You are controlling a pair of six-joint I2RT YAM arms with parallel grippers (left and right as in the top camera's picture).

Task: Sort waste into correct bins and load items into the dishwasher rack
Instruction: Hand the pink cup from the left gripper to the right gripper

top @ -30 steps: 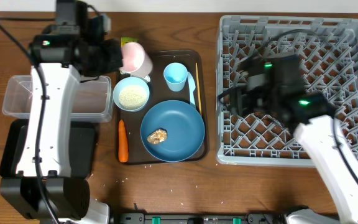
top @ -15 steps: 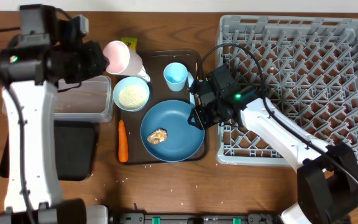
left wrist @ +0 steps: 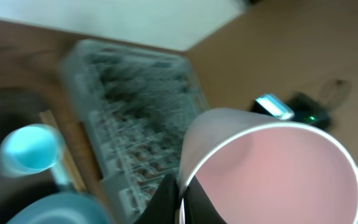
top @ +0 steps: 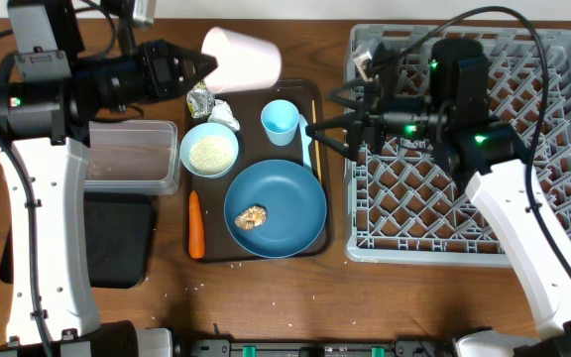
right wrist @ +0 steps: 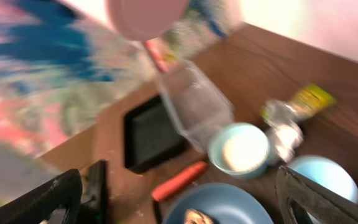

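The pink cup should go opening-first into the dishwasher rack, so my right gripper should next grab the cup's outside from the base end [top: 262, 63].
My left gripper [top: 198, 69] is shut on the rim of the pink cup [top: 242, 58], which hangs tipped on its side above the tray's back edge; in the left wrist view the black fingers [left wrist: 169, 198] pinch the cup's wall [left wrist: 272, 168]. My right gripper [top: 327, 117] stands open and empty at the left edge of the grey dishwasher rack [top: 484, 149], its jaws pointing at the light-blue cup [top: 280, 118]. The dark-blue plate [top: 290, 198] carries a brown food lump [top: 253, 217]. The pale-blue bowl [top: 209, 151] holds rice. A carrot [top: 196, 224] lies left of the plate.
A clear tub [top: 132, 156] and a black tray [top: 117, 238] sit at the left. A crumpled wrapper [top: 201, 99] and white tissue [top: 224, 113] lie behind the bowl. A chopstick [top: 316, 134] and light-blue knife [top: 306, 147] lie along the right side of the brown serving tray [top: 310, 243].
My left gripper has carried the pink cup up and to the right. My right gripper has opened wide and drawn back from the plate to the rack's left edge.
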